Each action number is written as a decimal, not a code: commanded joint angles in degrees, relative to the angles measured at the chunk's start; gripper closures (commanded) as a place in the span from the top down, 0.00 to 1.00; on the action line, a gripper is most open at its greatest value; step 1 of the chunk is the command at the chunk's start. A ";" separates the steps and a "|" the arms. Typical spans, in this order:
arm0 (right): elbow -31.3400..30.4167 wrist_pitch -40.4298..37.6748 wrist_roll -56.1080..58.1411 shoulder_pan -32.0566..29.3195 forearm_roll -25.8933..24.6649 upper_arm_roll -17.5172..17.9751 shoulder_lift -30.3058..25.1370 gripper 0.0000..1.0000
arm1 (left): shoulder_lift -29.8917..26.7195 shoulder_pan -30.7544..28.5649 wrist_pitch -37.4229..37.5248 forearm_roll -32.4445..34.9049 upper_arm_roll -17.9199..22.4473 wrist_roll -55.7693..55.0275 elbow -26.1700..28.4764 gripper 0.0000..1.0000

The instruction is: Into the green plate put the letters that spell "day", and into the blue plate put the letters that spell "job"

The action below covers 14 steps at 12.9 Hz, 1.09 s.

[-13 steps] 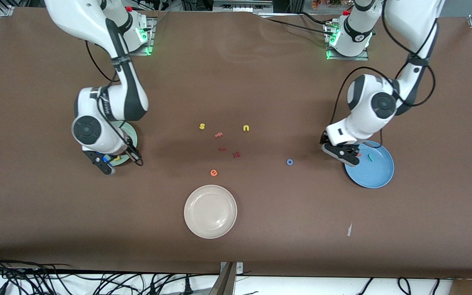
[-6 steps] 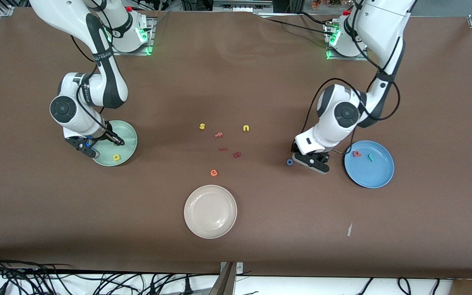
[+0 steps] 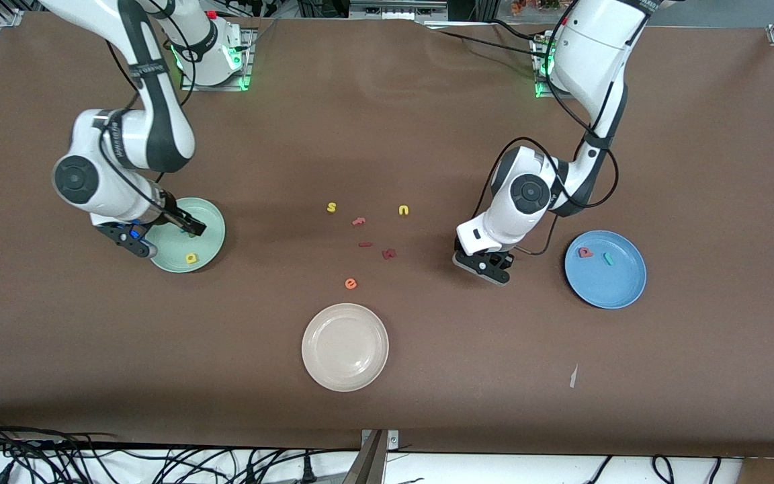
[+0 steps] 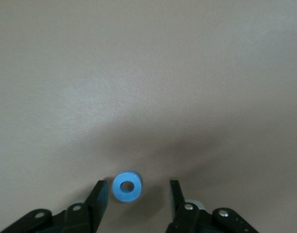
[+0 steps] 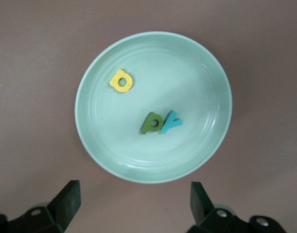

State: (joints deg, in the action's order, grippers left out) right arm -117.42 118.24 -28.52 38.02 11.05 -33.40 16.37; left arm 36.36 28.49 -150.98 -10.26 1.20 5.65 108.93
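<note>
The blue "o" is low between my left fingers in the left wrist view, so my left gripper needs to close on it.
The green plate (image 5: 201, 73) holds the yellow "a" (image 5: 121, 80), the dark green "d" (image 5: 151, 123) and the teal "y" (image 5: 170, 121). My right gripper (image 5: 133, 201) hangs open just outside the plate's rim, with nothing between its fingers. In the front view it (image 3: 135, 242) is at the green plate's (image 3: 216, 228) edge toward the right arm's end. My left gripper (image 4: 137, 194) is low over the table, open, with the blue "o" (image 4: 127, 187) lying between its fingers, close to one of them. The blue plate (image 3: 619, 286) holds the pinkish "b" (image 3: 586, 253) and the teal "j" (image 3: 607, 258).
A cream-white plate (image 3: 345, 316) sits nearer the front camera at mid-table. Loose letters lie between the arms: yellow "s" (image 3: 331, 208), yellow "u" (image 3: 403, 210), salmon "f" (image 3: 359, 220), two dark red letters (image 3: 389, 254) and an orange "e" (image 3: 351, 284).
My left gripper has moved from the blue plate to over the blue "o". My right gripper has opened and drawn back off the green plate toward the right arm's end.
</note>
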 commanded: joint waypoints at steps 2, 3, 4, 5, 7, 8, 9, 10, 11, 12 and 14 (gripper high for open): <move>12.34 -19.04 11.86 0.13 0.64 -5.43 -4.42 1.00 | 1.25 1.13 -0.28 -1.25 1.18 0.33 -1.00 0.61; 16.22 -23.37 17.57 0.13 0.46 -7.10 -4.33 1.00 | 1.25 1.13 -0.28 -1.25 1.18 0.41 -1.00 0.55; 18.87 -26.02 23.54 0.13 0.46 -9.20 -4.42 1.00 | 1.25 1.13 -0.28 -1.25 1.26 0.50 -1.00 0.48; 21.42 -28.05 28.21 0.21 -0.15 -10.27 -4.59 1.00 | 1.34 1.13 -0.28 -1.25 1.53 0.68 -1.00 0.38; 28.44 -32.18 29.84 0.30 -3.64 -10.10 -4.51 1.00 | 1.25 1.13 -0.19 -1.16 1.79 0.94 -1.00 0.26; 30.74 -32.20 29.93 0.56 -4.80 -9.93 -4.16 1.00 | 1.08 1.05 -0.19 -1.07 1.97 1.03 -1.00 0.21; 32.41 -32.02 29.84 0.92 -4.99 -9.67 -3.37 1.00 | 0.73 1.05 -0.10 -1.07 2.32 1.03 -1.00 0.20; 35.13 -31.94 29.67 1.44 -5.07 -9.05 -1.54 1.00 | -0.32 0.78 0.25 -0.99 2.49 0.94 -0.82 0.20; 37.68 -32.20 30.01 1.10 -5.08 -9.13 0.13 1.00 | -2.16 -0.26 0.77 -0.90 2.67 0.86 -0.47 0.20; 40.31 -31.94 30.19 0.83 -5.16 -9.57 0.59 1.00 | -5.48 -2.62 3.21 -0.90 2.67 1.46 1.10 0.20; 40.70 -32.28 30.80 -0.31 -4.29 -9.05 0.07 1.00 | -12.33 -9.73 8.40 -0.81 2.58 10.11 4.43 0.20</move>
State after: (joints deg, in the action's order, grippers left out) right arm -79.39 87.81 0.42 39.07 6.43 -42.32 15.48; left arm 32.52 25.02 -147.39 -10.26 4.19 7.86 108.42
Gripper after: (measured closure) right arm 0.000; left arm 0.722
